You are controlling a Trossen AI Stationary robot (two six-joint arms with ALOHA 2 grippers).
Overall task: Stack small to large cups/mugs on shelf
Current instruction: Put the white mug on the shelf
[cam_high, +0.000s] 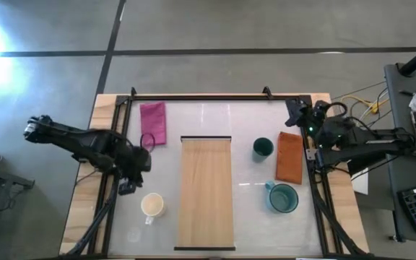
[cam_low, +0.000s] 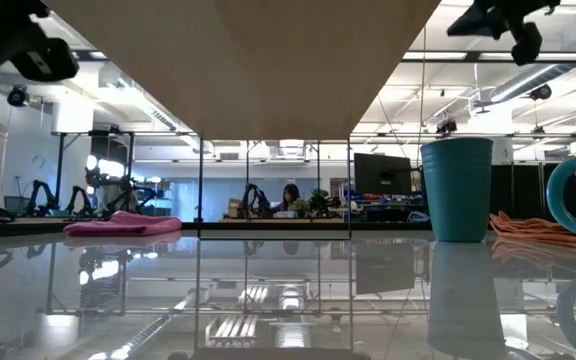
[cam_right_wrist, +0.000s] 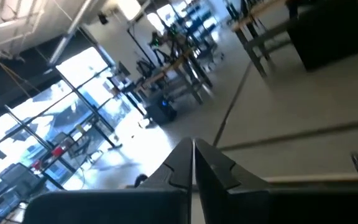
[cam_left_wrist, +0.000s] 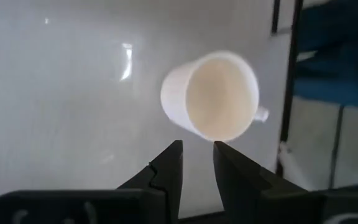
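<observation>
My left gripper is about to start the stack on the shelf (cam_high: 205, 193), so it needs to grab the cream-white mug by its rim (cam_high: 152, 195) next.
The cream-white mug (cam_high: 152, 206) stands upright on the white tabletop near the left front, seen from above in the left wrist view (cam_left_wrist: 213, 93). My left gripper (cam_high: 128, 186) hovers just left of and behind it, its fingers (cam_left_wrist: 197, 155) a narrow gap apart and touching nothing. The long light-wood shelf board (cam_high: 206, 191) stands raised above the tabletop in the middle. The small dark green cup (cam_high: 263, 148) and the teal mug (cam_high: 283, 197) stand upright to its right. My right gripper (cam_high: 295, 112) waits shut (cam_right_wrist: 192, 152) near the far right corner.
A magenta cloth (cam_high: 152, 123) lies far left of the board. An orange cloth (cam_high: 289, 157) lies between the green cup and the right frame rail. Black frame rails (cam_high: 193, 97) border the table. Bare tabletop shows between the cream mug and the board.
</observation>
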